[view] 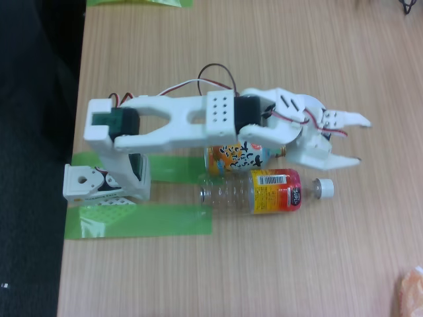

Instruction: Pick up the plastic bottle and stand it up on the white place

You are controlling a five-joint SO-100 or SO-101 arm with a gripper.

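Note:
The labelled body (275, 191) is about as wide as my open fingers, so my gripper next needs to grab the plastic bottle by its narrow neck below the cap (310, 189).
The plastic bottle (264, 191) lies on its side on the wooden table in the fixed view, white cap (324, 188) pointing right, barcode label facing up. My white arm reaches rightward just above it in the picture. My gripper (355, 140) is open, its two fingers spread past the bottle's cap end, with nothing between them. The lower fingertip (350, 160) sits a little up and right of the cap, apart from it. The white plate is partly in view beneath my gripper.
A shorter orange and light-blue bottle (241, 157) lies partly under my arm, beside the plastic bottle. Green tape strips (139, 221) hold my base (99, 185) near the table's left edge. A pale orange object (413, 290) pokes in at the bottom right corner.

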